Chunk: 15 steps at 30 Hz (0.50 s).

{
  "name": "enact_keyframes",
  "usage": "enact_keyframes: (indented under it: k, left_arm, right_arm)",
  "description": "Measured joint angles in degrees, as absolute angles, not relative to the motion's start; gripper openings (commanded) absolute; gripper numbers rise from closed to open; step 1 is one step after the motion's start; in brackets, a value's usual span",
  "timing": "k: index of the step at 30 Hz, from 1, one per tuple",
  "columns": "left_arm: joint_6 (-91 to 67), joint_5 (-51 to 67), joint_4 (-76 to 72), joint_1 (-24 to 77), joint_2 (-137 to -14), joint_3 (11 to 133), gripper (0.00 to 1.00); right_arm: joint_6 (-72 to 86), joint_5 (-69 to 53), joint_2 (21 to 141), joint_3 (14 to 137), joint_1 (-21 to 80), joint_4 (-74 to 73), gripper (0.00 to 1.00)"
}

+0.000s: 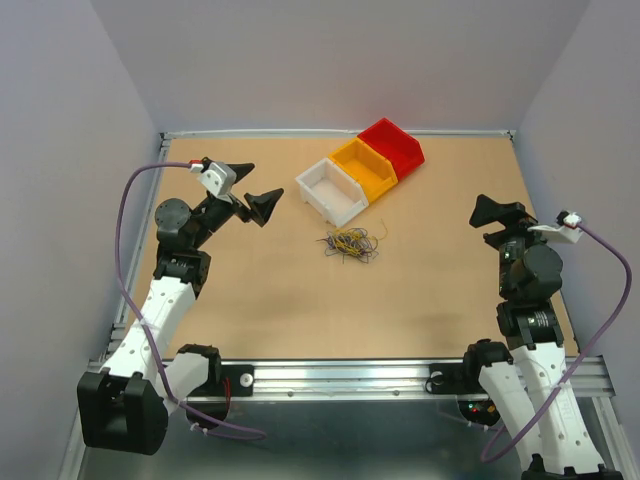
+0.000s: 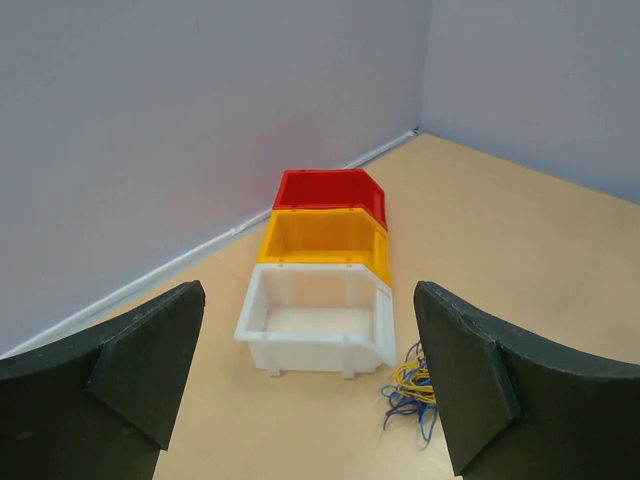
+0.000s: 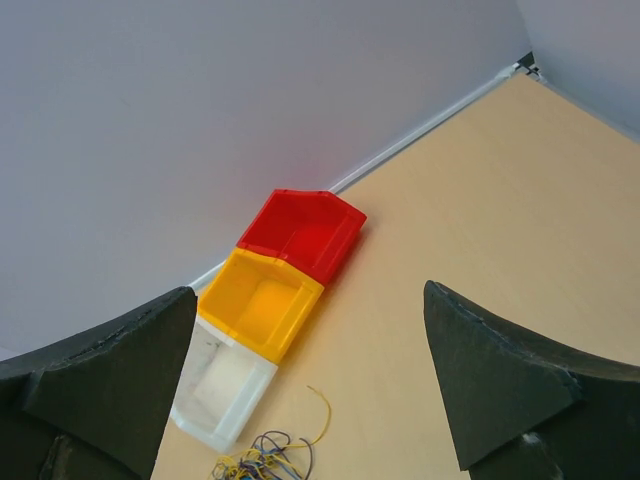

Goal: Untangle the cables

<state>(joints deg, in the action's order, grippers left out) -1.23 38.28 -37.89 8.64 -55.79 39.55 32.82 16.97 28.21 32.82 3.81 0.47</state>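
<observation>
The loose pieces of cable should stay free for my right gripper to pull. So my left gripper should next grab the clump of cables by its near end (image 1: 351,252) (image 2: 411,402).
The cables (image 1: 350,244) are a small clump of thin curly yellow, blue and dark purple wires lying on the wooden table just in front of the white bin (image 1: 345,211). My left gripper (image 1: 252,188) is open and empty, raised to the left of the clump and the bins. My right gripper (image 1: 493,212) is open and empty, raised far to the right. In the left wrist view the clump (image 2: 410,390) lies beside my right finger (image 2: 470,380), partly hidden by it. In the right wrist view the clump (image 3: 262,460) lies at the bottom edge.
Three empty bins stand in a diagonal row behind the clump: white, yellow (image 1: 360,168) and red (image 1: 392,145). Grey walls close the table on the left, back and right. A metal rail (image 1: 340,378) runs along the near edge.
</observation>
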Motion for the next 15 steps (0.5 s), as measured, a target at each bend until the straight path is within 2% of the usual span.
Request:
enact_keyframes:
  k: [8,15]
  left_arm:
    - [3.49,39.0,-36.53,9.82,-56.4,39.59,0.99]
    - [15.44,36.42,-24.6,21.61,-68.97,47.2,0.99]
  right_arm:
    - [30.83,12.23,29.85,32.75,3.81,0.58,1.0]
    - [28.45,4.08,37.67,32.82,3.81,0.16,1.0]
